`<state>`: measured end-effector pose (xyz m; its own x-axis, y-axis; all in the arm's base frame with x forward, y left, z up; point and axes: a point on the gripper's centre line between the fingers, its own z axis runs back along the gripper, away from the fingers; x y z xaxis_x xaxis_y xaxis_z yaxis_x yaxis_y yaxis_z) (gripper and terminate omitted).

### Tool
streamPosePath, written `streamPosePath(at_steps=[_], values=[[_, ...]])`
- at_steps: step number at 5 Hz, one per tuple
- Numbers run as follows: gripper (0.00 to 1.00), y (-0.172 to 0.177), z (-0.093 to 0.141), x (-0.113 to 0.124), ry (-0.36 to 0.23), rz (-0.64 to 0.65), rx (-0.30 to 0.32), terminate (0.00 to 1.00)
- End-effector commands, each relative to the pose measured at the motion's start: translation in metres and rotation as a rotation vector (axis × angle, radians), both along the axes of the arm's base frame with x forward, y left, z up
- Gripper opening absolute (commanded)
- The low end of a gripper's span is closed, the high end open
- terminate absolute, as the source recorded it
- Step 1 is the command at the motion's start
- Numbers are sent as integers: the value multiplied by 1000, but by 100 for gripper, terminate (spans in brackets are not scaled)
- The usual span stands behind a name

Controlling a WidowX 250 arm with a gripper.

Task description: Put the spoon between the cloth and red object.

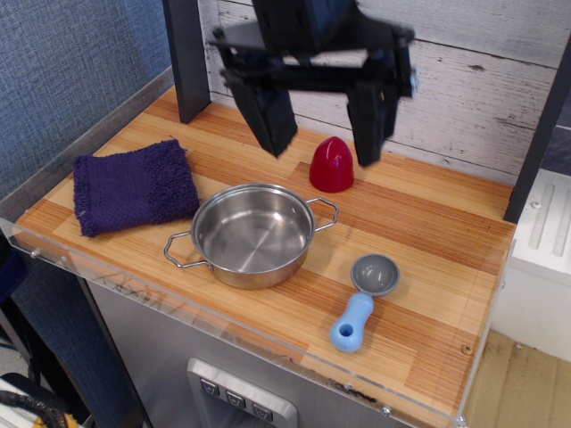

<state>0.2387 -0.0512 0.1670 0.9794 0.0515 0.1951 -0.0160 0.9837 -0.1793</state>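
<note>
The spoon should next be picked up by its light-blue handle (355,318), so that my gripper can set it between the cloth and red object (245,160).
The spoon (364,299) lies flat near the front right of the wooden counter, its grey bowl toward the back and its light-blue handle toward the front edge. The dark purple cloth (134,185) lies at the left. The red object (332,165) stands at the back middle. My gripper (323,147) hangs in the air, open and empty, its two black fingers (272,120) wide apart on either side of the red object as seen from here. It is well above and behind the spoon.
A steel two-handled pot (252,234) stands in the middle of the counter (437,232), between the cloth and the spoon. A dark post (186,58) stands at the back left, another at the right. A white plank wall lies behind.
</note>
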Motion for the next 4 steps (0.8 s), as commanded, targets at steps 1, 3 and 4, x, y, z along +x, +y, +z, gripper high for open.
streamPosePath(at_steps=[1,3,4], values=[[100,-9,-34,6,-1,-74,89,0],[100,-6,-85,7,48,-65,108,0],[100,-6,-106,5,62,-45,91,0]])
